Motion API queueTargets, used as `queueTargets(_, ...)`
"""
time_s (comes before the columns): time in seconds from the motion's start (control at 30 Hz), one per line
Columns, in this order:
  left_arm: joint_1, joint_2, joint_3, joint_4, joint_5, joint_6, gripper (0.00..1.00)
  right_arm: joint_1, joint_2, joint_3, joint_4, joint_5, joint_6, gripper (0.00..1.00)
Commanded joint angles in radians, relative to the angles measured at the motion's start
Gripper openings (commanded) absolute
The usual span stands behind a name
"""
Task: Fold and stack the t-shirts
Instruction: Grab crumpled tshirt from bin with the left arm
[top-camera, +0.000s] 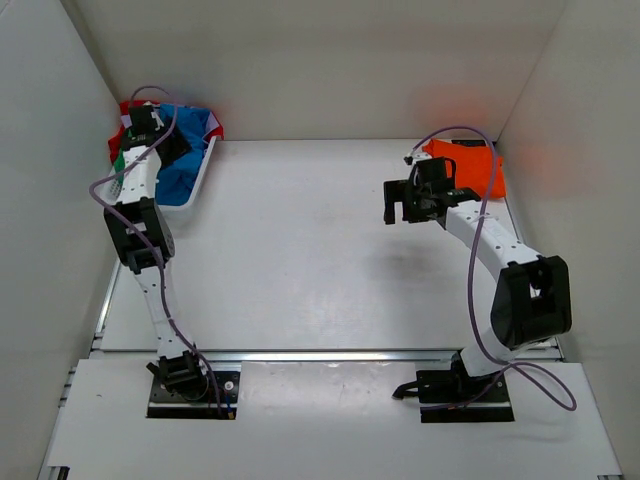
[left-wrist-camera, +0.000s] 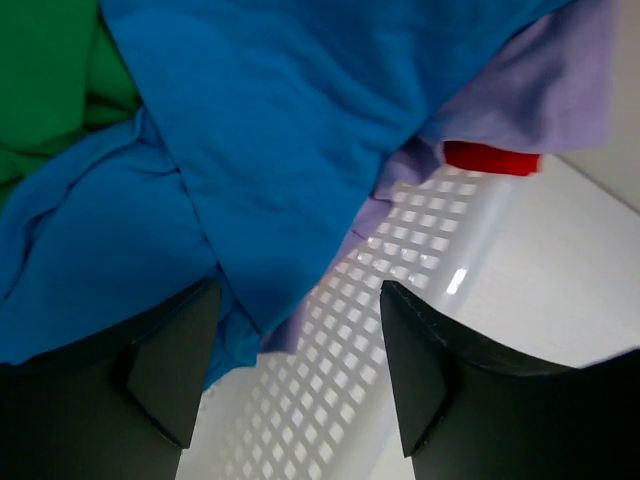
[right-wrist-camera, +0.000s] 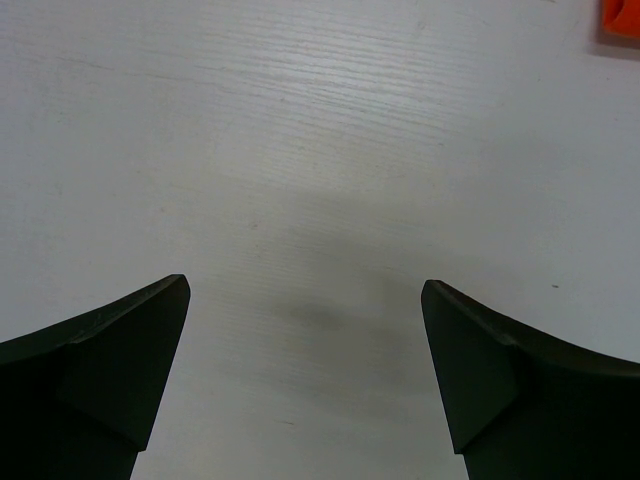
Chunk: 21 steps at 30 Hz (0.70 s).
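I need to grab the blue tee (left-wrist-camera: 270, 150) by its hanging edge (left-wrist-camera: 274, 294) with my left gripper next, so the rest stays free for my right gripper to help spread for folding.
A white slatted basket (top-camera: 200, 185) at the back left holds a heap of t-shirts. The bright blue tee (left-wrist-camera: 270, 150) lies on top, with a green tee (left-wrist-camera: 45, 70) to its left, a lavender tee (left-wrist-camera: 540, 90) under it and a bit of red tee (left-wrist-camera: 490, 158) at the rim. My left gripper (left-wrist-camera: 298, 300) is down in the basket, jaws apart. A hanging edge of the blue tee sits between them, close to the left finger. A folded orange tee (top-camera: 470, 165) lies at the back right. My right gripper (top-camera: 398, 203) hovers open over bare table just left of it, holding nothing.
The basket's lattice wall (left-wrist-camera: 400, 300) fills the space between the left jaws below the cloth. White walls enclose the table on the left, back and right. A corner of the orange tee (right-wrist-camera: 622, 20) shows at the top right of the right wrist view.
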<state>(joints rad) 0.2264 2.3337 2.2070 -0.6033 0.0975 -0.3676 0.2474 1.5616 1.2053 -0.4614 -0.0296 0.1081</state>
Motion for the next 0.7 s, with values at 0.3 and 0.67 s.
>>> queueTargets(0.3,-0.01,0.231,0.241,-0.097,-0.03,-0.043,0.0,0.01,0.081,0.103,0.012,-0.049,0.048,0.99)
queueTargets(0.67,-0.108,-0.247,0.159,0.023,-0.09,-0.062,0.0,0.041,-0.024,0.033,-0.003,-0.035,0.09,0.99)
